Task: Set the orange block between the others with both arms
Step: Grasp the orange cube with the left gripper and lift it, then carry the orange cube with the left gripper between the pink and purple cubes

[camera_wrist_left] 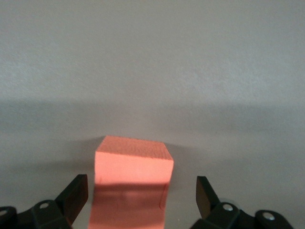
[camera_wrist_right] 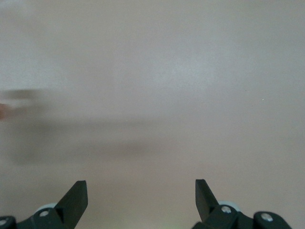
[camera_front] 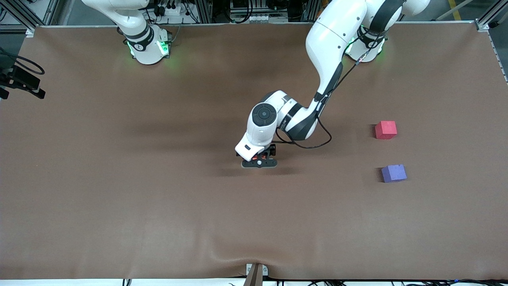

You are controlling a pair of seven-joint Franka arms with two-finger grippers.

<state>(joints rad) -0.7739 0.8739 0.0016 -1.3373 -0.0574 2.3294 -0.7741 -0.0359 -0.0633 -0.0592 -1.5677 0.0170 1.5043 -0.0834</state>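
My left gripper has the orange block deep between its fingers in the left wrist view, so it should close on the block.
The orange block (camera_wrist_left: pixel 133 167) sits on the brown table (camera_front: pixel 119 178) near its middle. My left gripper (camera_wrist_left: pixel 141 191) is lowered around it and open, with a gap on each side between the black fingers (camera_wrist_left: pixel 78 191) and the block. In the front view the left gripper (camera_front: pixel 260 162) and its hand cover almost all of the block. The others stand toward the left arm's end: a pinkish-red cube (camera_front: pixel 385 130), and a blue-purple cube (camera_front: pixel 393 173) nearer the front camera. In its wrist view, my right gripper (camera_wrist_right: pixel 141 188) is open over bare table.
A black cable (camera_front: pixel 313 141) loops from the left arm's wrist just above the table. My right gripper is at the table's left edge. A small bracket (camera_front: pixel 256 272) is at the near edge.
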